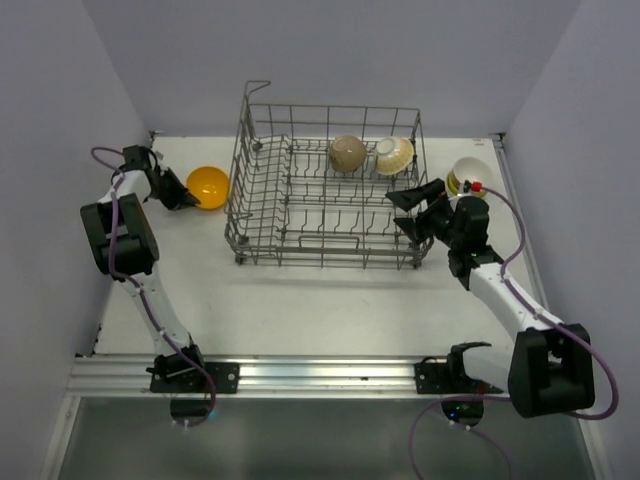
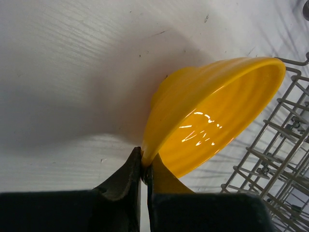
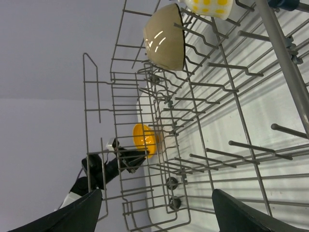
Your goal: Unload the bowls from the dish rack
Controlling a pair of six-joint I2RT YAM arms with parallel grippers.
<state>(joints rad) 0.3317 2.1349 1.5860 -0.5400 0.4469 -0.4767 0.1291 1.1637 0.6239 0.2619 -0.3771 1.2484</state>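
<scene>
The yellow bowl's base is close over flat, free table beside the rack (image 1: 320,250) and would land there. It is time for my left gripper to open now.
The grey wire dish rack (image 1: 320,250) stands mid-table. A beige bowl (image 1: 347,153) and a white bowl with yellow dots (image 1: 394,154) lean among the tines at its far right. Left of the rack, my left gripper (image 1: 188,198) is shut on the rim of a yellow bowl (image 1: 207,186). The wrist view shows the rim pinched between the fingers (image 2: 144,166), and the yellow bowl (image 2: 212,111) tilted on edge just over the table. My right gripper (image 1: 410,212) is open and empty at the rack's right end, facing in through the rack (image 3: 193,96) towards the beige bowl (image 3: 166,37).
A white bowl (image 1: 472,172) sits on the table outside the rack's far right corner, close behind my right wrist. Walls close in the table on the left, back and right. A metal rail (image 1: 320,375) runs along the near edge.
</scene>
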